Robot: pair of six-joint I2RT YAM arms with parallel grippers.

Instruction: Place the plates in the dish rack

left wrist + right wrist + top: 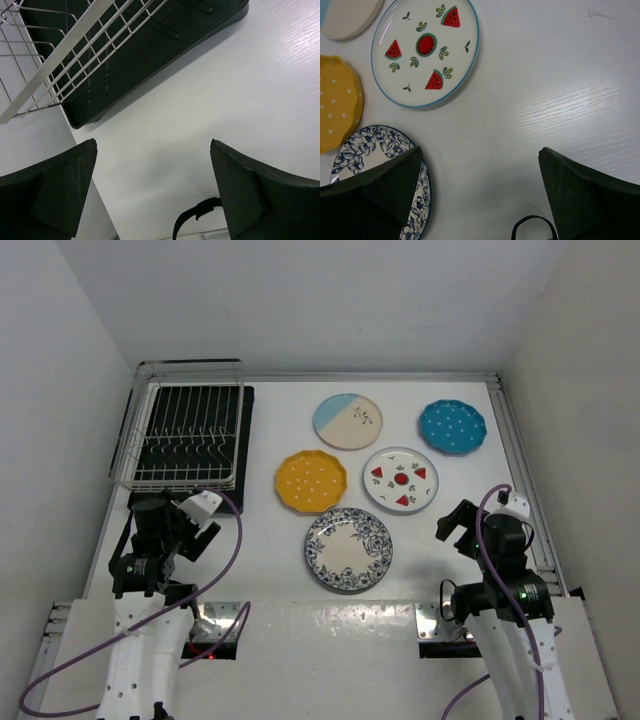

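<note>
I should grab the yellow scalloped plate's dish-rack-side rim with my left gripper, so the opposite edge stays free for the rack (183, 435).
Five plates lie flat on the white table: blue-and-cream with a sprig (347, 421), teal dotted (452, 426), yellow scalloped (311, 481), white with red fruit slices (400, 479) and blue floral (348, 549). The wire dish rack (183, 435) stands empty on its black tray (245, 440) at the far left. My left gripper (190, 525) is open and empty just in front of the rack (60, 60). My right gripper (458, 527) is open and empty to the right of the floral plate (360, 150), near the fruit plate (425, 50).
White walls close in on the left, back and right. A metal rail (525, 480) runs along the table's right edge. Purple cables (235, 540) loop from both arms near their bases.
</note>
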